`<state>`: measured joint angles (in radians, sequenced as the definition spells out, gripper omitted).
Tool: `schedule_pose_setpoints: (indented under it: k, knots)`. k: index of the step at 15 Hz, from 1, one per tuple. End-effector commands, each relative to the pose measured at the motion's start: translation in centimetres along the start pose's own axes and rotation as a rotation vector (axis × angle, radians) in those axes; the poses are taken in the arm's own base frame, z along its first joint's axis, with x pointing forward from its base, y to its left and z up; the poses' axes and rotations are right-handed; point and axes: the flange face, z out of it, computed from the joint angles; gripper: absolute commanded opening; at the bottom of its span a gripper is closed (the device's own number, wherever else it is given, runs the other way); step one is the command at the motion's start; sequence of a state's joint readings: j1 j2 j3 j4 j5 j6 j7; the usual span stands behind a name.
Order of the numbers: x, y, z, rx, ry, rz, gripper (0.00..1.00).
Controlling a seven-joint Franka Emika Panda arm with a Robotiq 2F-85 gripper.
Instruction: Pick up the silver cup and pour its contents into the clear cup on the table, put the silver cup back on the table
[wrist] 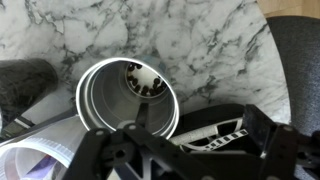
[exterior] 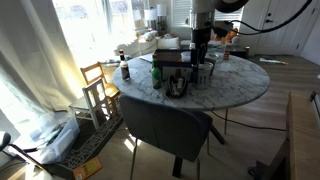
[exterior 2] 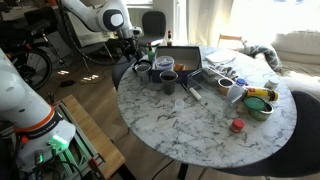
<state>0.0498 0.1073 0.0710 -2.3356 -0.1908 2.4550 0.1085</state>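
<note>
The robot's gripper needs to grab the silver cup next by the side at the rim, above the small dark pieces at the bottom inside, so the cup's opposite rim stays free to pour.
The silver cup (wrist: 128, 100) fills the middle of the wrist view, seen from above. It stands upright on the marble table (wrist: 200, 35), with small dark round things on its bottom inside. My gripper (wrist: 195, 125) is open and low over the cup. Its right finger is wide of the cup wall, and the cup sits toward the left side of the jaws. A pale translucent rim at the lower left (wrist: 35, 150) may be the clear cup. In both exterior views the gripper (exterior: 200, 50) (exterior 2: 140, 57) hangs just above a cluster of cups near the table's edge (exterior 2: 145, 71).
A dark round container (wrist: 25, 80) lies left of the silver cup. A dark tray (exterior 2: 185, 58), dark cups (exterior 2: 167, 80), bowls (exterior 2: 258, 105) and a small red item (exterior 2: 237, 125) are on the table. A dark chair (exterior: 165, 125) and a wooden chair (exterior: 98, 85) stand beside it.
</note>
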Motion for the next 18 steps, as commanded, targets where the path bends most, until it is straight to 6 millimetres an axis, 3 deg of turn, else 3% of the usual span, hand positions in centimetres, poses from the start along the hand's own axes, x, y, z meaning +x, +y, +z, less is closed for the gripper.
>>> schedule_pose_setpoints:
  k: [1, 5, 9, 15, 18]
  knots:
    - [1.0, -0.1, 1.6, -0.014, 0.0, 0.006, 0.78]
    - [1.4, -0.1, 3.1, -0.037, -0.03, 0.009, 0.58]
    - [1.6, 0.0, 4.1, -0.063, -0.048, 0.018, 0.51]
    - [1.6, 0.2, 3.7, -0.097, -0.047, 0.038, 0.0]
    - [1.3, -0.1, 2.8, -0.103, -0.042, 0.046, 0.0]
